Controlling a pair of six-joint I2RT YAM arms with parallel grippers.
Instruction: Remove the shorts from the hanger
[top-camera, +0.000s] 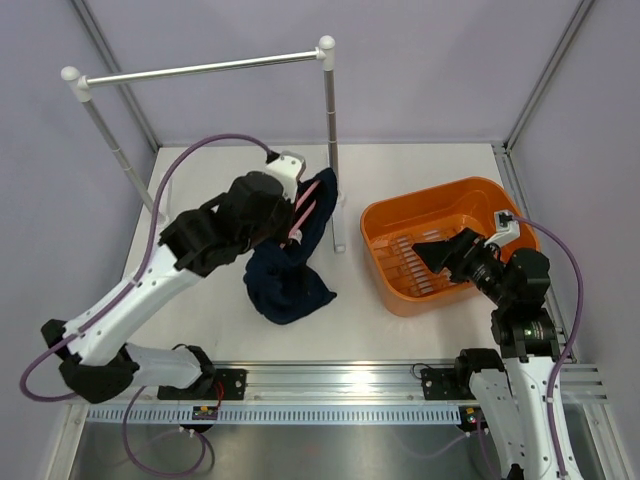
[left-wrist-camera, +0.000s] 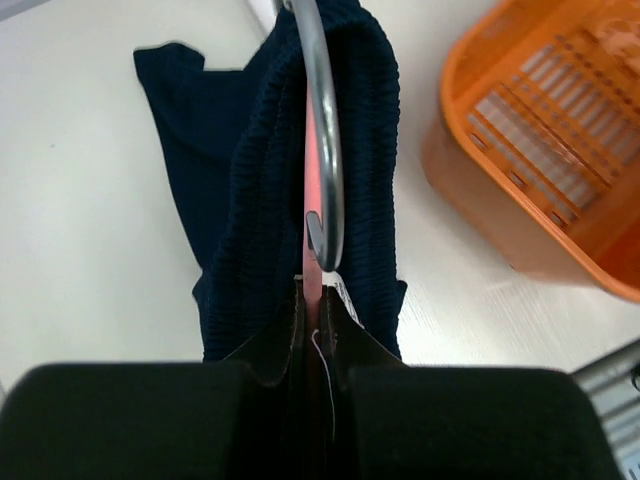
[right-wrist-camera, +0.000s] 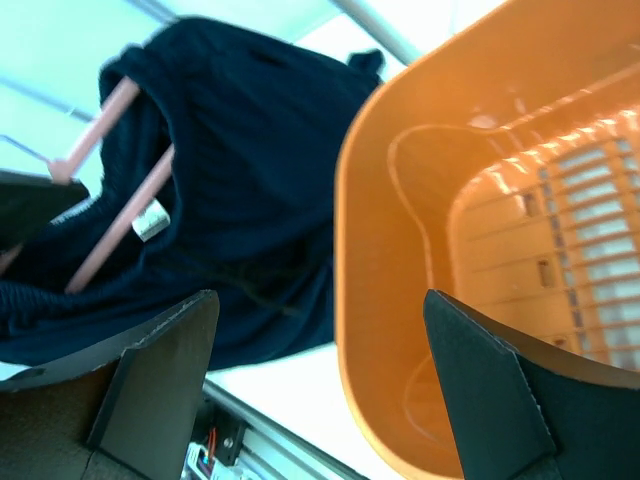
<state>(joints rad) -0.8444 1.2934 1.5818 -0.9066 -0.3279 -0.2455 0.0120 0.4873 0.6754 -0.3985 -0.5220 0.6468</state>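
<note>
My right gripper is going to pinch the shorts' ribbed waistband on the tub side next, so the hanger (top-camera: 306, 204) stays free to slide out.
The dark navy shorts (top-camera: 290, 285) hang from the pink hanger (top-camera: 306, 204), with their lower part crumpled on the table. My left gripper (top-camera: 285, 232) is shut on the hanger. In the left wrist view my left gripper (left-wrist-camera: 315, 300) pinches the pink bar (left-wrist-camera: 313, 265) just below the silver hook (left-wrist-camera: 327, 150), and the ribbed waistband of the shorts (left-wrist-camera: 250, 180) wraps both sides. My right gripper (top-camera: 425, 255) is open and empty over the orange tub (top-camera: 470, 195). In the right wrist view my right gripper (right-wrist-camera: 318, 300) faces the shorts (right-wrist-camera: 250, 180), the hanger (right-wrist-camera: 120, 232) and the tub rim (right-wrist-camera: 365, 260).
A silver rail (top-camera: 200, 68) on two white-capped posts spans the back; its right post (top-camera: 331, 150) stands just behind the shorts, between them and the tub. The tub (left-wrist-camera: 560, 150) lies right of the shorts. An aluminium rail (top-camera: 330, 378) runs along the near edge.
</note>
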